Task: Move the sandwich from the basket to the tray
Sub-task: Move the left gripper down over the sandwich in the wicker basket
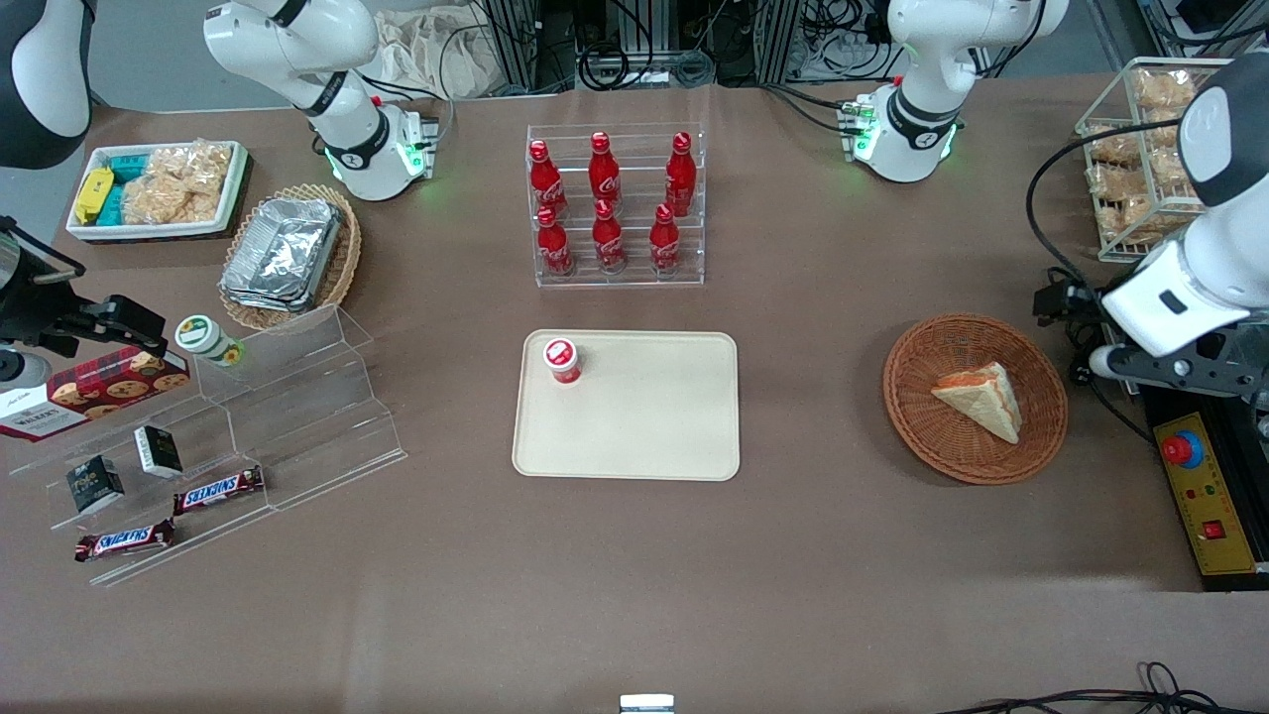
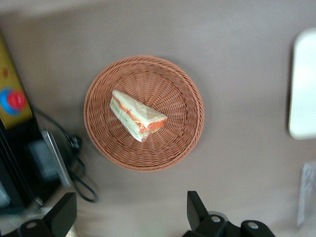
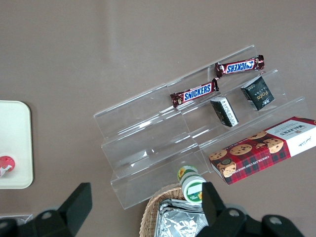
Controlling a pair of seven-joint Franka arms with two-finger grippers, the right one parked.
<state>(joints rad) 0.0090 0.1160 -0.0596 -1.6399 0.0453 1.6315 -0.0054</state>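
Note:
The sandwich has edges that slope to pointed corners, so my left gripper needs to pick it up next across its two flat bread sides.
The sandwich, a pale bread wedge with orange and green filling, lies in the round reddish-brown wicker basket. My left gripper hovers high above the table, beside the basket toward the working arm's end. It is open, its black fingers spread wide with nothing between them. The beige tray lies flat at mid-table, well apart from the basket. A small red-capped bottle stands on one corner of it.
A clear rack of red cola bottles stands farther from the camera than the tray. A wire rack of bagged pastries and a yellow emergency-stop box flank my arm. Acrylic steps with snacks occupy the parked arm's end.

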